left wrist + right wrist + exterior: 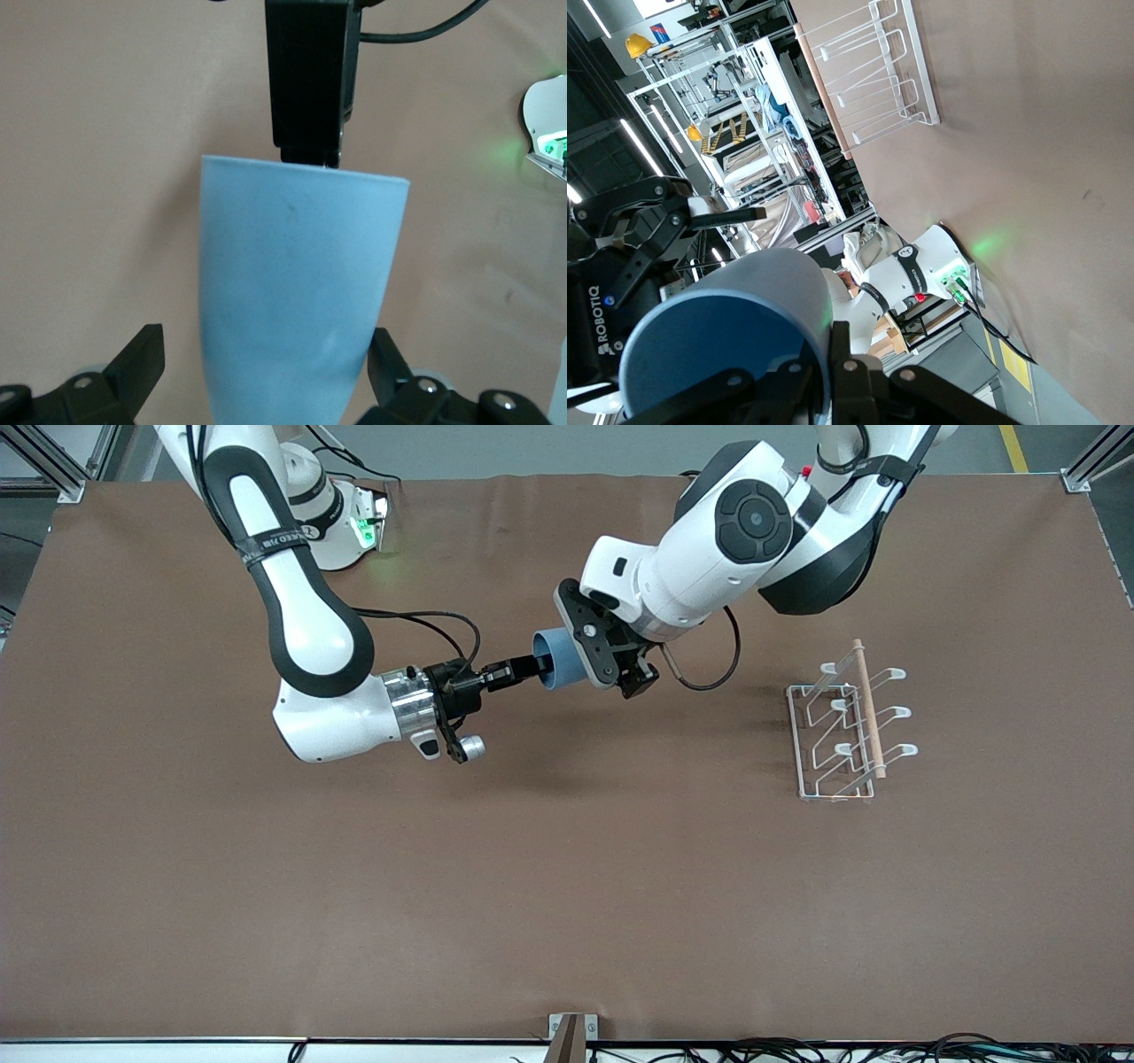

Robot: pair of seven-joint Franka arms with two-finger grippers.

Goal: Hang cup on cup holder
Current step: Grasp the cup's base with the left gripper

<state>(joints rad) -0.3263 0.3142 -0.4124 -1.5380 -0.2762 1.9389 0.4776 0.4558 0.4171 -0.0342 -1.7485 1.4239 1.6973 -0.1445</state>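
My left gripper grabs the light-blue cup by its narrow closed end (578, 662) next, since the cup's open rim stays free to slip onto the cup holder (800, 744).
The light-blue cup (558, 659) hangs on its side in the air over the middle of the table, between the two grippers. My right gripper (530, 667) is shut on the cup's rim, one finger inside and one outside (833, 372). My left gripper (576, 657) is open and straddles the cup's narrow end. In the left wrist view its fingers (142, 363) flank the cup (292, 292), one clearly apart from it, the other close against its side. The white wire cup holder (800, 744) with its wooden rod (868, 708) stands toward the left arm's end of the table.
The brown tabletop (567, 886) spreads wide around the arms. The right arm's base (341, 522) glows green at the table's back edge. A metal bracket (571, 1036) and cables (797, 1050) lie along the edge nearest the front camera.
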